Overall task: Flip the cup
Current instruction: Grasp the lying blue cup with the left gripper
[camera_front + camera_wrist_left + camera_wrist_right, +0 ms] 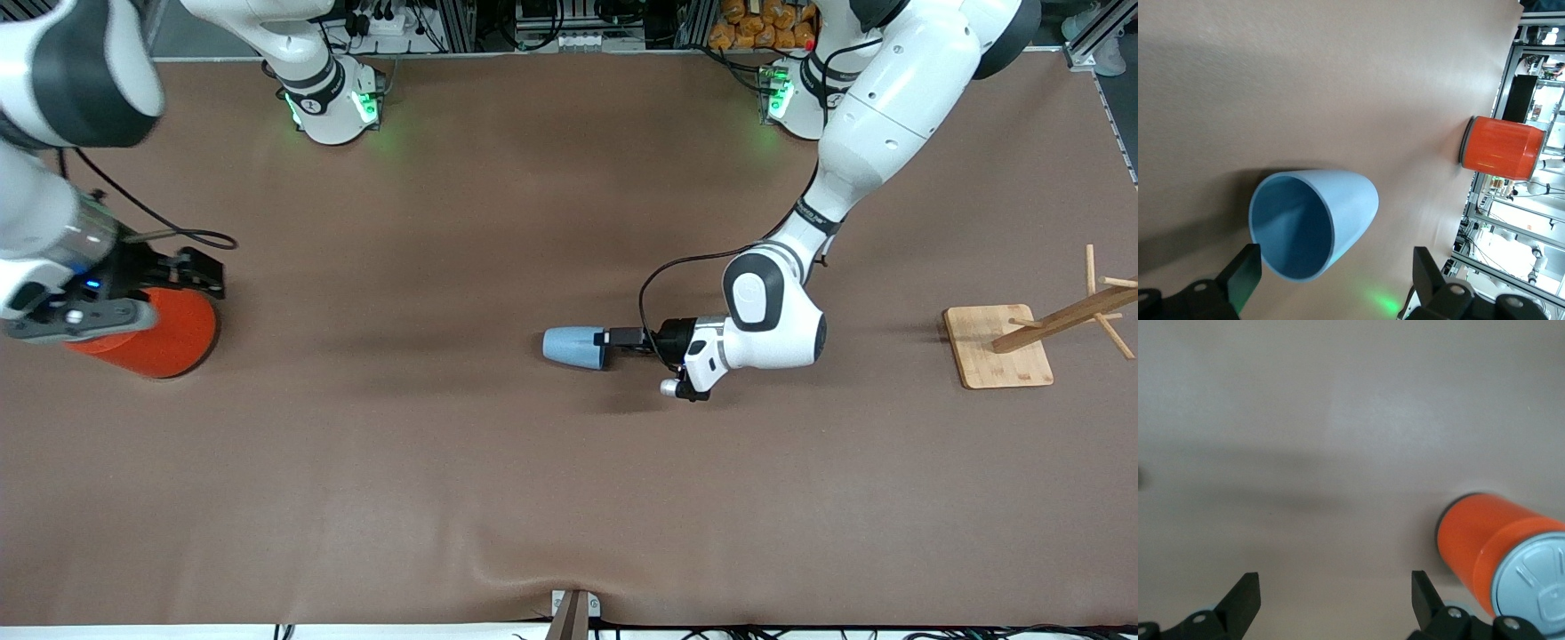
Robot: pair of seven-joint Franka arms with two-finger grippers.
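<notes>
The blue cup's rim [1331, 230] is ahead of both fingers, so closing now would miss. My left gripper first moves one finger into the cup's opening [1290, 223], then closes on the cup's rim.
The light-blue cup [573, 347] lies on its side in the middle of the table, with its darker mouth turned toward the left arm's end. My left gripper [624, 339] is low at the cup's mouth and open, holding nothing. In the left wrist view the cup [1338, 200] lies just ahead of the left gripper [1337, 270], with its rim close to one finger [1245, 270] and well apart from the other. My right gripper [200, 274] is open and empty over the table beside the orange can [173, 342]. It shows the same in its own wrist view [1335, 593].
The orange can stands at the right arm's end of the table and also shows in the left wrist view [1501, 148] and the right wrist view [1485, 543]. A wooden rack on a square base [982, 356] stands at the left arm's end.
</notes>
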